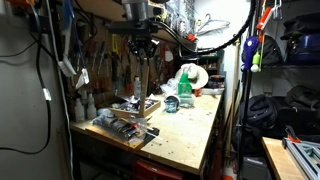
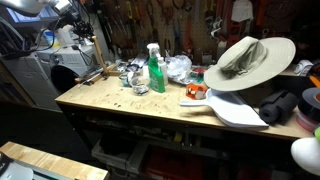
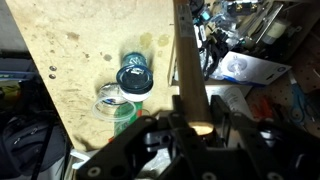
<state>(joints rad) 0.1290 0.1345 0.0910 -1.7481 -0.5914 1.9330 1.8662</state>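
Note:
The dowel's lower end hangs beside the clutter, short of the bench, and the dowel would topple if I opened now, so my gripper keeps holding it.
My gripper [image 3: 196,128] is shut on a long wooden dowel [image 3: 185,60] that runs straight down from the jaws towards the workbench. In an exterior view the gripper [image 1: 141,44] hangs high above the bench with the dowel [image 1: 145,75] below it. It also shows at the upper left in an exterior view [image 2: 78,18]. Below the jaws in the wrist view stand a jar with a dark lid [image 3: 134,77] and a green spray bottle [image 3: 120,108], left of the dowel.
The wooden workbench [image 2: 150,105] carries the green spray bottle [image 2: 154,68], a wide-brimmed hat [image 2: 248,60], a white dustpan [image 2: 235,108] and clutter at the back. A plastic-wrapped bundle of tools sits at the bench's near corner. Tools hang on the wall behind.

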